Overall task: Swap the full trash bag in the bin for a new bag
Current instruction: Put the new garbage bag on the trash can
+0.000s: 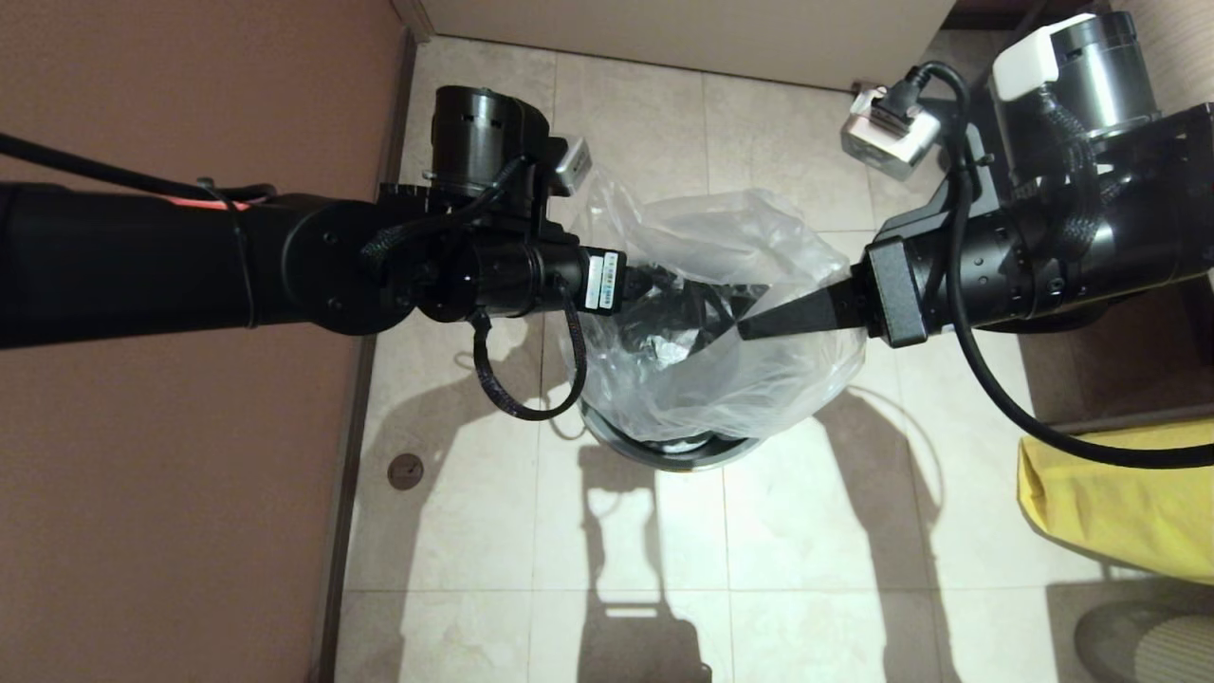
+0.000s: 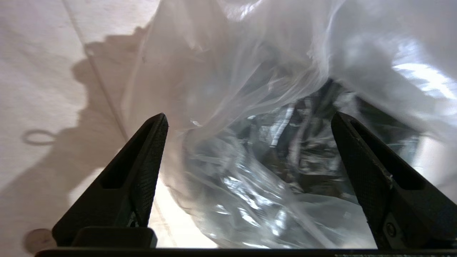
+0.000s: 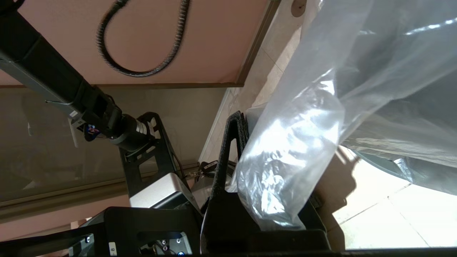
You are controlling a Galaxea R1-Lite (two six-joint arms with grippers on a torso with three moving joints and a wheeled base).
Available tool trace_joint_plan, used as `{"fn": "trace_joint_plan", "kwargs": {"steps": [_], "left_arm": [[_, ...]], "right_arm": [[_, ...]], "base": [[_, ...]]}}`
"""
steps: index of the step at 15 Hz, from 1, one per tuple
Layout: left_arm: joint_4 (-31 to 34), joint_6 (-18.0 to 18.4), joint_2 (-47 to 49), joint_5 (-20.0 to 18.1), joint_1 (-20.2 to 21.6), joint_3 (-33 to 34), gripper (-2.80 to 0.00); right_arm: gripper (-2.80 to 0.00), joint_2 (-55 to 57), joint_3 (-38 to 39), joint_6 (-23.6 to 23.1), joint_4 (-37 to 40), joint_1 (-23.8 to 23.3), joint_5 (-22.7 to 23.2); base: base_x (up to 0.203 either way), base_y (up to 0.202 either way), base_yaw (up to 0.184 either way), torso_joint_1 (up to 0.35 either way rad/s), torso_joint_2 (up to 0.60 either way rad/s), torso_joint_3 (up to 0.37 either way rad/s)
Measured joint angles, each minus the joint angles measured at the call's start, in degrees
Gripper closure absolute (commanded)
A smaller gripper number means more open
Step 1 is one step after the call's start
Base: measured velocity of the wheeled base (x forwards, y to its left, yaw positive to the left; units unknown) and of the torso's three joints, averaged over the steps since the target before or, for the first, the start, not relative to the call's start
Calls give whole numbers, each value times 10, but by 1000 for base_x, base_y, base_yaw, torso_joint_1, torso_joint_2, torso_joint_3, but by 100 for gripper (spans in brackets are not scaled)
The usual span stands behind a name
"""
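The clear new bag sags slack [image 2: 257, 188] into the bin while its open edge [image 2: 300, 92] stands up, so my left gripper needs to pinch the new bag there next.
The bin [image 1: 664, 457] stands on the tiled floor, only its near rim showing under the new bag [image 1: 730, 379]. This clear, crinkly bag billows over the bin's mouth. My left gripper [image 1: 723, 304] reaches in from the left and sits inside the plastic. It is open wide in the left wrist view, with the new bag [image 2: 250, 171] spread between the left gripper [image 2: 250, 117] fingers. My right gripper [image 1: 749, 328] comes from the right, shut on the new bag [image 3: 296, 142], which drapes along the right gripper [image 3: 236, 117]. The full trash bag [image 1: 1119, 503], opaque yellow, lies at the right.
A brown wall [image 1: 190, 522] and its baseboard run along the left, close to the bin. A round floor drain [image 1: 406, 470] sits near it. A pale wall closes the back. Dark furniture [image 1: 1110, 379] and a mat [image 1: 1148, 645] stand at the right.
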Motion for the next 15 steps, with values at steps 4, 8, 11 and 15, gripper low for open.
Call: {"fn": "trace_joint_plan", "kwargs": {"steps": [4, 8, 11, 15], "left_arm": [[-55, 49, 35, 42, 4, -2, -280], [-95, 81, 55, 72, 11, 0, -116], [-126, 108, 64, 88, 28, -2, 0], [-138, 113, 68, 92, 32, -3, 0]], "right_arm": [[0, -3, -1, 9, -1, 3, 2], [0, -6, -4, 33, -21, 5, 3], [0, -9, -2, 38, -25, 5, 3], [0, -13, -2, 38, -25, 5, 3]], "base": [[0, 0, 0, 0, 0, 0], [0, 0, 0, 0, 0, 0], [0, 0, 0, 0, 0, 0], [0, 0, 0, 0, 0, 0]]}}
